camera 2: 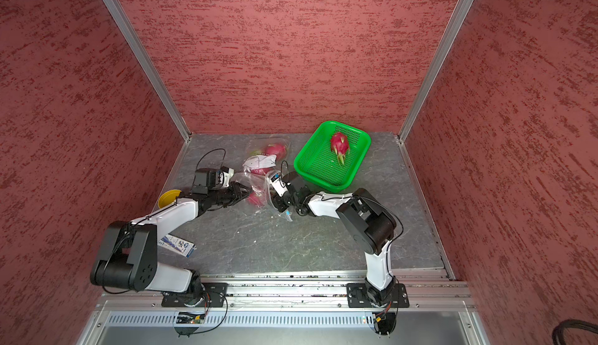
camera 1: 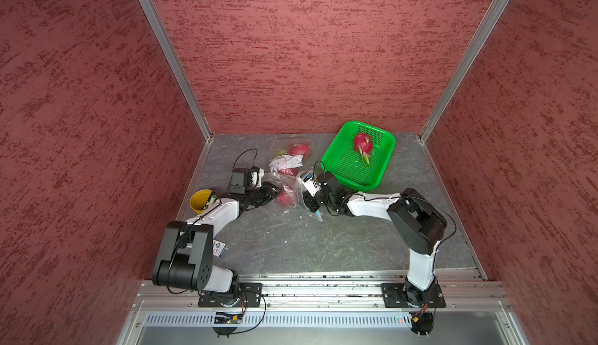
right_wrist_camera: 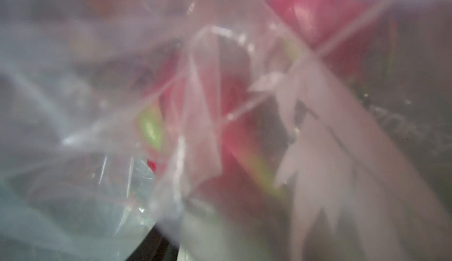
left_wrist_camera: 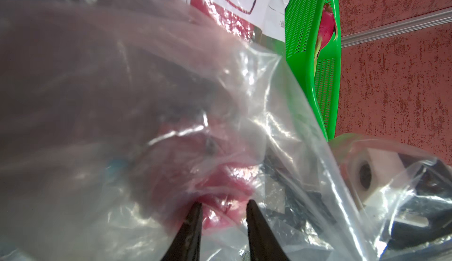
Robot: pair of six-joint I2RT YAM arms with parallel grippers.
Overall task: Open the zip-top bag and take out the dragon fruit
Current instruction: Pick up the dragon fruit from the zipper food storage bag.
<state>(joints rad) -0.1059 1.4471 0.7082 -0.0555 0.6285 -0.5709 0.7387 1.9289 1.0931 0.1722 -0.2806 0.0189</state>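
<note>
I should grab the front dragon fruit next with my right gripper, by its green-tipped end facing the bag's opening. Then I can pull the fruit out lengthwise.
Two clear zip-top bags (camera 1: 284, 178) lie crumpled mid-table with a white label (camera 1: 286, 162) on the back one. Dragon fruit show through the clear film: two at the back (camera 1: 299, 148), one near the front (camera 1: 285, 198). Another dragon fruit (camera 1: 363, 144) lies in the green basket (camera 1: 349, 168). My left gripper (camera 1: 275, 194) is at the bag film from the left, its fingertips (left_wrist_camera: 254, 220) a little apart with a pink lump of fruit (left_wrist_camera: 220, 213) under the film between them. My right gripper (camera 1: 301, 199) is pushed into the front bag from the right. Film covers its jaws in every view.
A yellow cup (camera 1: 201, 201) stands at the table's left edge beside my left arm. A blue-and-white packet (camera 2: 178, 244) lies under that arm's elbow. The basket sits at the back right, close behind my right wrist. Red walls close in three sides.
</note>
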